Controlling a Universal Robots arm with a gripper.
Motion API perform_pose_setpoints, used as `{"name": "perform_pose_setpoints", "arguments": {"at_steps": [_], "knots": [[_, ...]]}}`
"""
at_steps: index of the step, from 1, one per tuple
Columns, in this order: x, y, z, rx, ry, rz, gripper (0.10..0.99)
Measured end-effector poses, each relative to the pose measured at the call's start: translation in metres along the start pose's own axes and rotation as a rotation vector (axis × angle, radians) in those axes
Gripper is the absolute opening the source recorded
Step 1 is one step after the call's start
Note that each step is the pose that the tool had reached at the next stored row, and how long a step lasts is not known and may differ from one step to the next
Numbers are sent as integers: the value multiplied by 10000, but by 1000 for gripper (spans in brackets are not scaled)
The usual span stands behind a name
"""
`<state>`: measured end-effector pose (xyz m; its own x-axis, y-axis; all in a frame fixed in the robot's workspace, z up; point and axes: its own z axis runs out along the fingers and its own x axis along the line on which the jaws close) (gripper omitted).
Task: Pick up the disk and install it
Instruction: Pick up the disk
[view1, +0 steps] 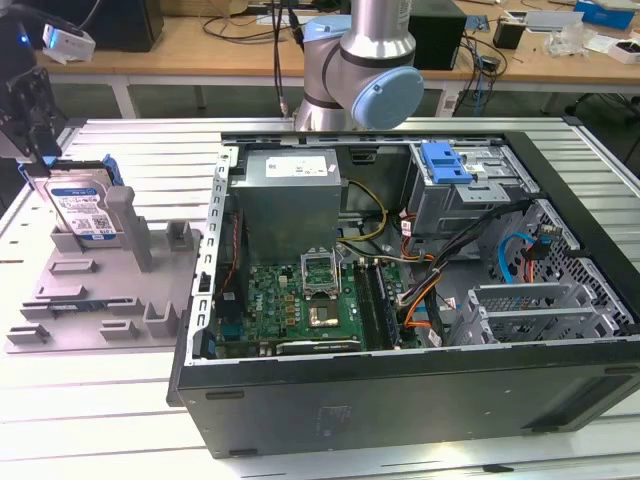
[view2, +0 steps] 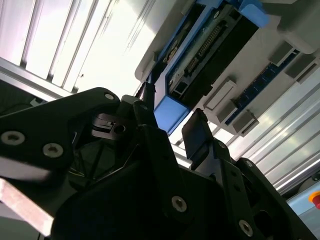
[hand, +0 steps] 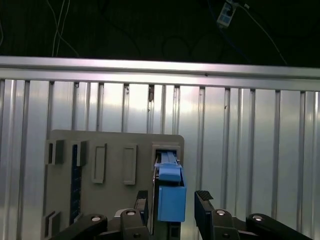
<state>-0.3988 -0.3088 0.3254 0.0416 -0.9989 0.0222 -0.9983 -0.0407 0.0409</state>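
Observation:
I need to lower my gripper before it closes on the disk. My gripper's fingers are at the blue carrier's top edge, so they would miss if I closed now.
The disk, silver with a white-and-blue label and a blue carrier frame, stands on edge in the grey fixture at the exterior view's left. My gripper hangs right above its top edge. In the first wrist view the two black fingers straddle the blue carrier end of the disk, with a gap showing on one side; the gripper is open. The second wrist view shows the same: the gripper brackets the blue end of the disk without closing on it.
An open computer case lies on the slatted metal table, with a motherboard, cables and a blue-latched drive bay at its far side. The arm's base stands behind the case. The grey fixture has several empty slots.

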Motion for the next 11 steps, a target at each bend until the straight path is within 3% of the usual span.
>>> {"name": "perform_pose_setpoints", "arguments": {"at_steps": [11], "knots": [[-1,-3,65,27,0,12,498]]}}
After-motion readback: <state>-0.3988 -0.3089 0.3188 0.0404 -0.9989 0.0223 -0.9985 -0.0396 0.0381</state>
